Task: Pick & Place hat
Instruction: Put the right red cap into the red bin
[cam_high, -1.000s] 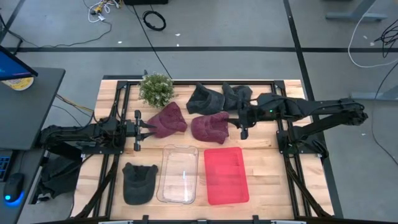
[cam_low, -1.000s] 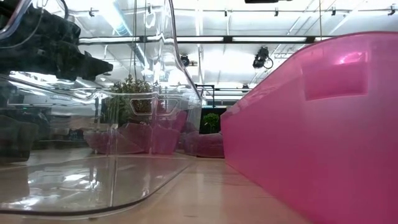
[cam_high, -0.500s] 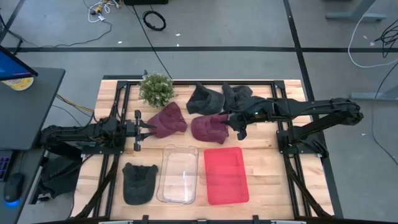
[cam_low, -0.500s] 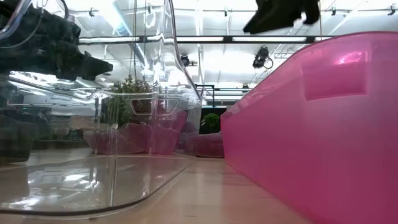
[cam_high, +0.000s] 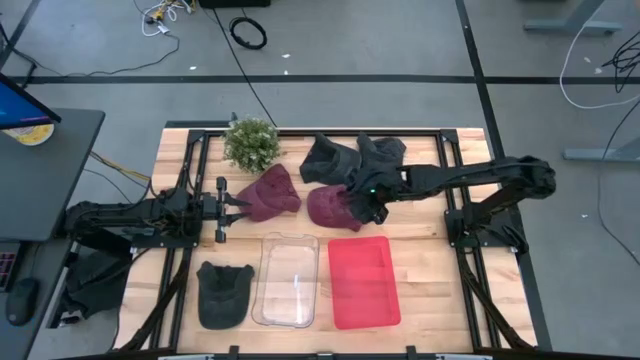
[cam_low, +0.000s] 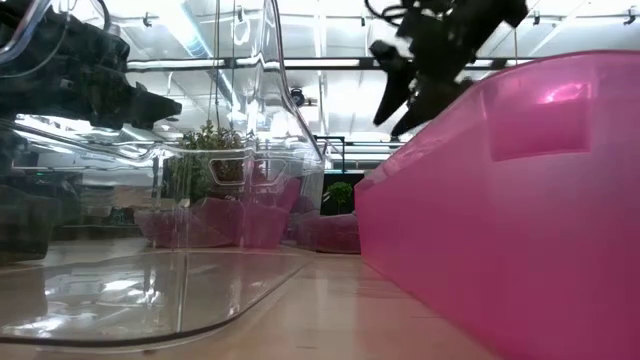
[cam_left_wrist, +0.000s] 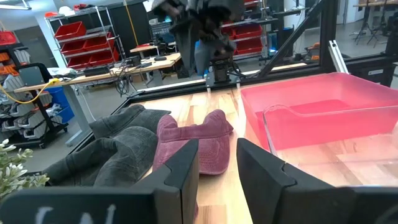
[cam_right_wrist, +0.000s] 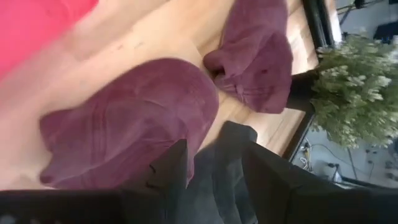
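Observation:
The robot's right gripper next needs to grab the maroon hat at mid-table by its brim (cam_right_wrist: 186, 106) to place the hat in the pink tray.
Two maroon hats lie flat on the table: one (cam_high: 270, 192) just in front of my left gripper (cam_high: 236, 205), which waits open, and one (cam_high: 335, 207) at mid-table. My right gripper (cam_high: 368, 208) hovers open over that second hat's right edge, well above the table in the low view (cam_low: 398, 105). In the right wrist view the open fingers (cam_right_wrist: 214, 149) stand over the maroon hat (cam_right_wrist: 130, 121) and a dark grey hat (cam_right_wrist: 221, 165). Two dark grey hats (cam_high: 330, 158) (cam_high: 385, 150) lie by the far edge, and a black hat (cam_high: 222, 293) lies near the near edge.
A clear tray (cam_high: 287, 280) and a pink tray (cam_high: 362, 282) sit side by side at the near middle. A small green plant (cam_high: 251, 143) stands at the far left. Black frame rails run along both sides of the table. Bare wood lies right of the pink tray.
My right gripper has moved toward the table's left, from beside the grey hats to over the right maroon hat's edge, and has come down into the low view from above. The hats and the left arm have stayed put.

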